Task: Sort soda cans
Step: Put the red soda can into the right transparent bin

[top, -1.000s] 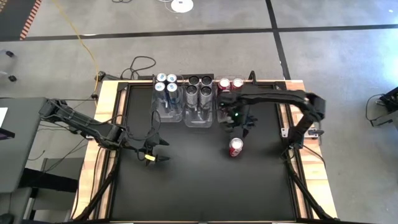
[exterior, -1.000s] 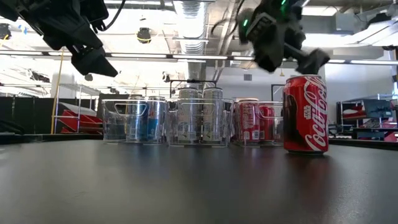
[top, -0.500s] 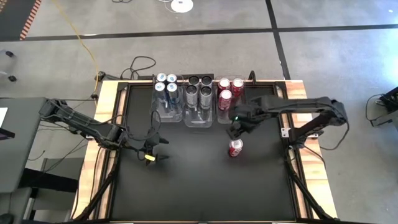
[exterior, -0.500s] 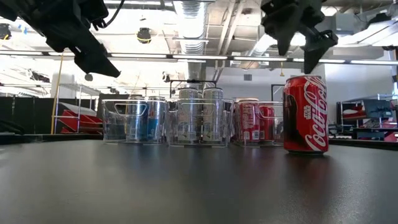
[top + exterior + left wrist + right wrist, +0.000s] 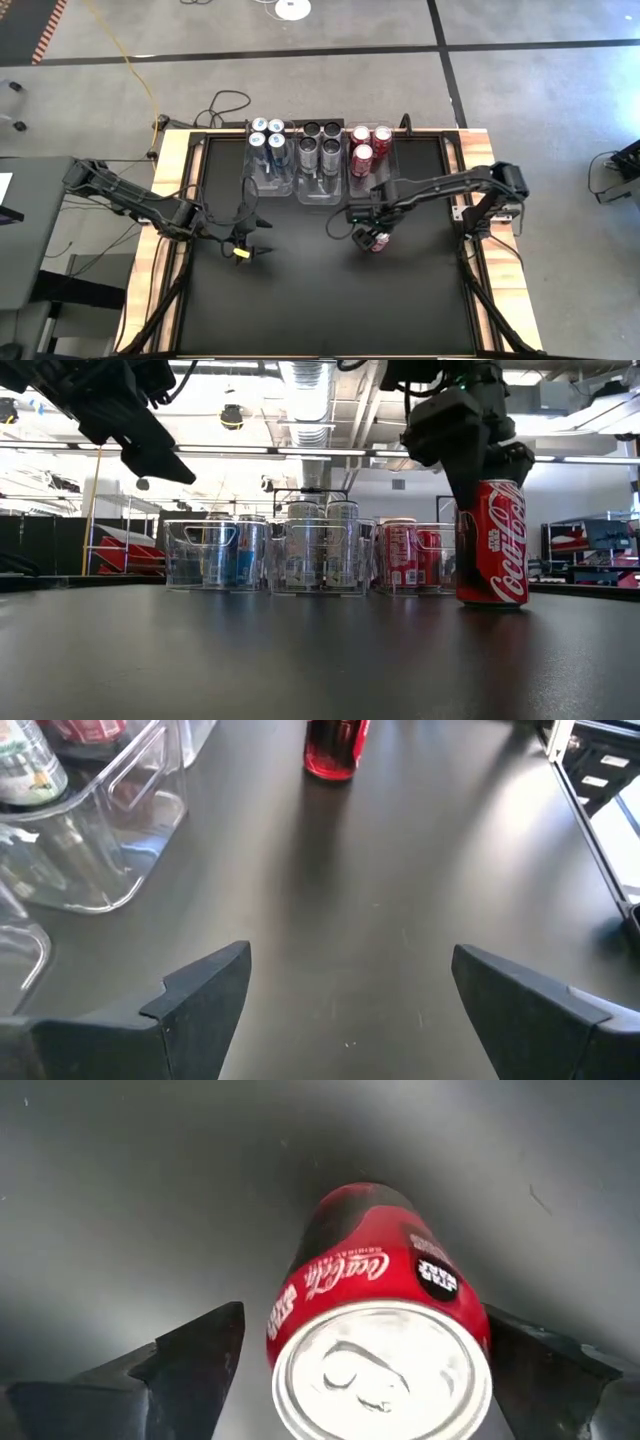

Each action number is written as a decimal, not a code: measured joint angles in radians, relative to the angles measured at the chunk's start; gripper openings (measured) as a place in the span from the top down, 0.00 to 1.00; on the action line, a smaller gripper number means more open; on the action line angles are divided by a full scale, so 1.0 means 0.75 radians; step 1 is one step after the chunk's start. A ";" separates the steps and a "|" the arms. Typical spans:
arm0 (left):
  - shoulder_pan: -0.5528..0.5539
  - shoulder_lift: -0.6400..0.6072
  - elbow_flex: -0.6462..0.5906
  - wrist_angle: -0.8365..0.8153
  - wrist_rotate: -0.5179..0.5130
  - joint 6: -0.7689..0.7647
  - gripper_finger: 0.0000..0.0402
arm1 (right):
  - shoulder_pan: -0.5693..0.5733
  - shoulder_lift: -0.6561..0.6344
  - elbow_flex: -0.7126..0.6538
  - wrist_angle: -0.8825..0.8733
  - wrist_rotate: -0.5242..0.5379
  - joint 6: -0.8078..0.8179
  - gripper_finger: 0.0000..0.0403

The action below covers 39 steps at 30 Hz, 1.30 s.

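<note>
I should next grab the soda can's upper side below its rim with my right gripper, so that I can sort the red soda can into the bin of red cans.
One red soda can stands upright on the black table, right of centre; it also shows in the low view and as a red can in the left wrist view. My right gripper is open and has come from above over this can's silver top, one finger on either side of the upper wall. My left gripper is open and hovers above the table's left part, over nothing. Three more red cans stand in the right clear bin. My right gripper points down over the standing red can, with its fingers beside the upper wall near the rim. A gap shows at one finger. At the other I cannot tell whether it touches. The can stands upright on the table.
Three clear bins sit in a row at the far edge: blue-silver cans in the left one, dark cans in the middle, red ones on the right. The right bin's near row holds just one can, on the left, with a free spot beside it. Bare black table lies toward the near edge.
My right gripper has moved from beside the red bin toward the near edge and down, turning about, until its open fingers stand around the top of the lone red can. The can has stayed where it was.
</note>
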 joint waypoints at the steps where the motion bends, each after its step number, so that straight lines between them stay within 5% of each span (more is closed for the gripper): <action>1: 0.000 0.000 0.000 0.000 0.000 -0.009 0.15 | 0.000 0.000 0.000 0.000 -0.004 0.000 0.02; 10: 0.003 0.000 0.000 -0.005 -0.032 -0.048 0.15 | 0.000 -0.059 -0.001 -0.124 -0.009 0.018 0.34; 25: 0.124 0.000 0.000 -0.002 -0.023 -0.002 0.15 | -0.116 -0.108 0.443 -0.557 0.037 -0.149 0.33; 39: 0.158 0.000 0.000 0.000 -0.019 -0.104 0.15 | -0.616 -0.079 0.598 -0.559 0.135 -0.529 0.32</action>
